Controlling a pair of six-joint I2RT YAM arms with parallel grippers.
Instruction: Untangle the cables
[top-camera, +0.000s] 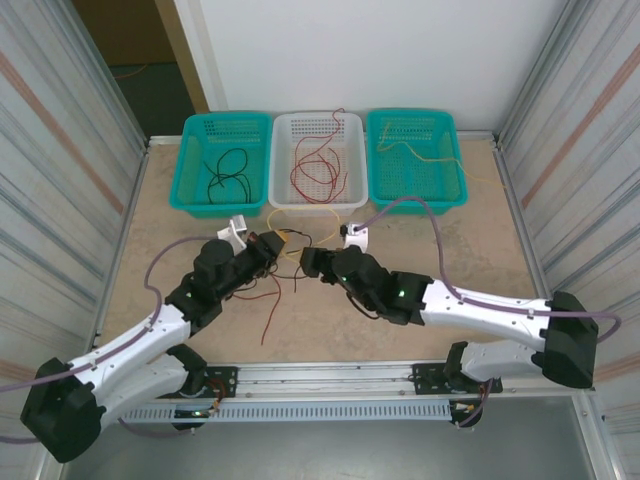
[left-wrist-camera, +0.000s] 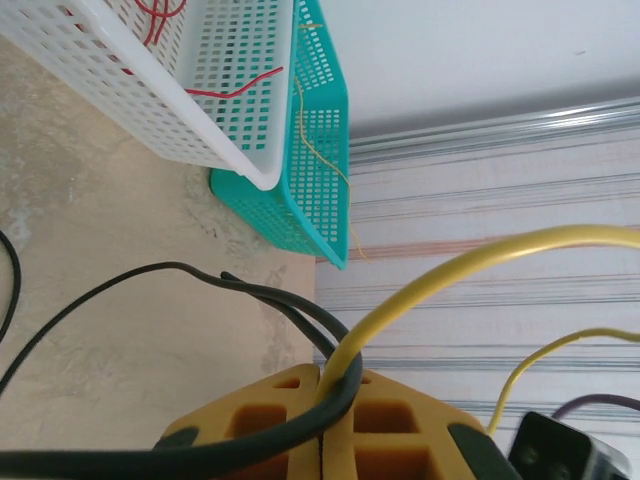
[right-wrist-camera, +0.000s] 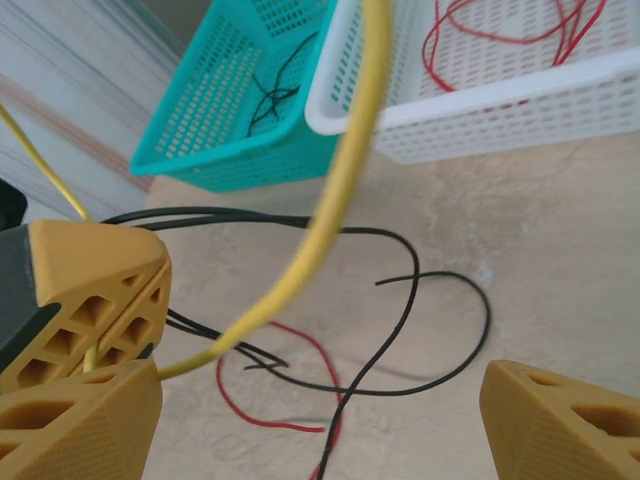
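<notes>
My right gripper grabs the yellow cable (left-wrist-camera: 450, 268) next, beside my left gripper's fingers, where the cable comes out of the black loop, to pull it free.
The cables lie tangled at the table's middle: a yellow one (top-camera: 300, 212), black ones (top-camera: 292, 272) and a red one (top-camera: 276, 308). My left gripper (top-camera: 272, 245) is shut on the yellow cable (left-wrist-camera: 450, 268), and a black cable (left-wrist-camera: 200, 276) is looped around that cable at the fingertips (left-wrist-camera: 300, 385). My right gripper (top-camera: 310, 262) faces it from the right and stands open (right-wrist-camera: 320, 410), with nothing between its fingers. Below it, black loops (right-wrist-camera: 440, 330) and a red strand (right-wrist-camera: 240, 410) rest on the table. The yellow cable (right-wrist-camera: 340, 190) arcs up past the left gripper's fingers (right-wrist-camera: 95, 290).
Three baskets line the far edge: a teal one (top-camera: 200, 128) holding black wire, a white one (top-camera: 285, 135) holding red wire, and a teal one (top-camera: 440, 130) holding yellow wire. Corrugated walls close in both sides. Lavender arm cables loop over the table (top-camera: 420, 205).
</notes>
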